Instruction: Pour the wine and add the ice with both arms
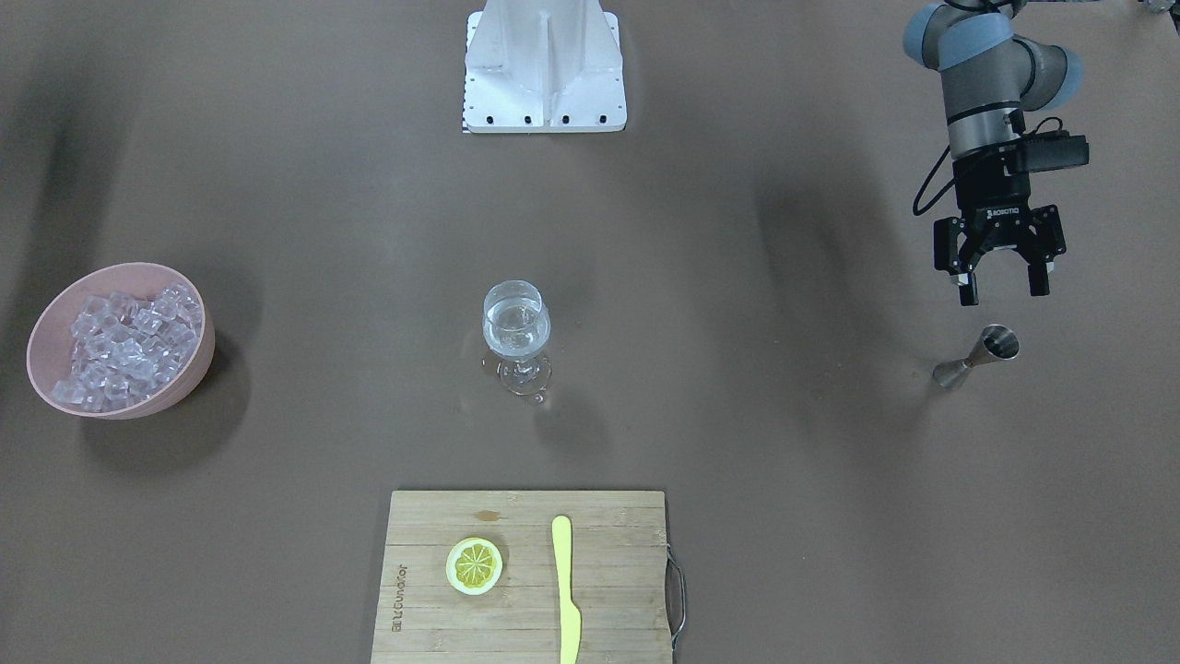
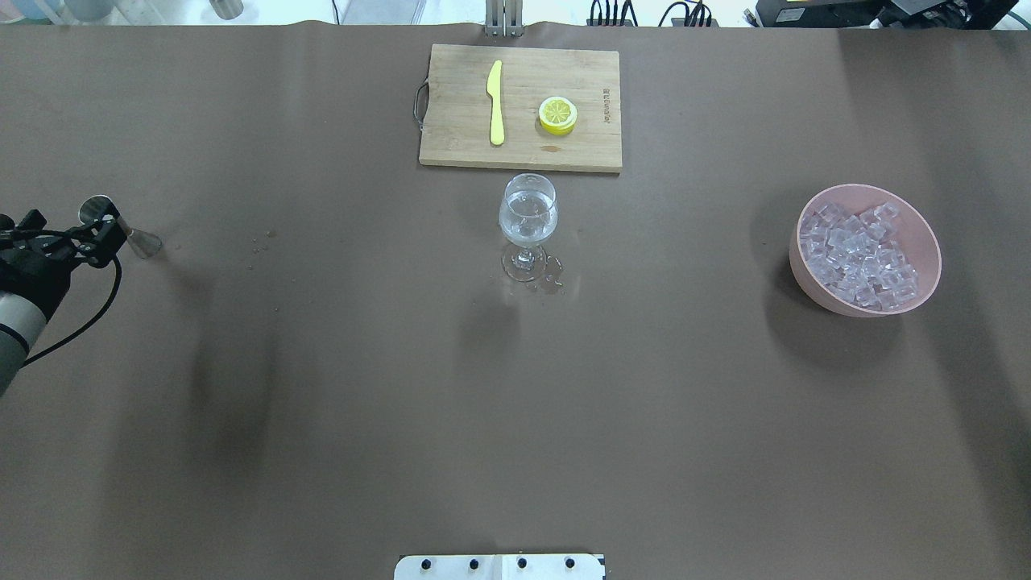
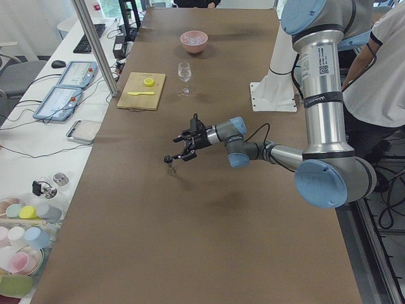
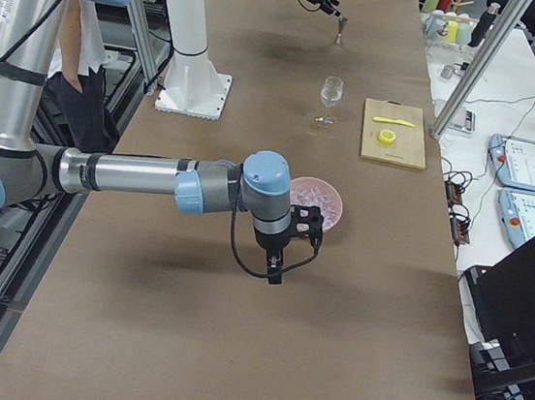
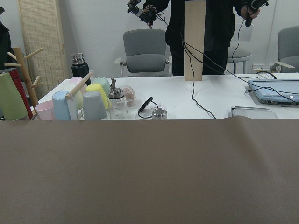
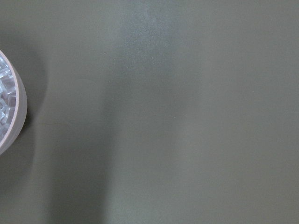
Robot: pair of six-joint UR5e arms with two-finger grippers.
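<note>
My left gripper grabs the steel jigger by its narrow middle (image 1: 969,365) next, to pour wine into the glass (image 1: 516,323).
A stemmed wine glass (image 1: 516,323) stands mid-table with a little clear wine (image 2: 527,224) in it. A pink bowl (image 1: 191,381) holds many clear ice cubes (image 1: 124,346); the cubes also show in the overhead view (image 2: 862,258). My left gripper (image 1: 1000,281) is open and empty, just above and beside a steel jigger (image 1: 977,355) that stands on the table. My right gripper (image 4: 276,269) hangs above the table beside the bowl (image 4: 316,201); it shows only in the exterior right view, so I cannot tell whether it is open. The right wrist view shows only the bowl's rim (image 6: 18,116) and some of the ice cubes.
A wooden cutting board (image 1: 525,627) with a lemon slice (image 1: 474,564) and a yellow knife (image 1: 565,590) lies beyond the glass. Small drops (image 2: 552,282) lie by the glass's foot. The white base mount (image 1: 544,69) stands at the robot's side.
</note>
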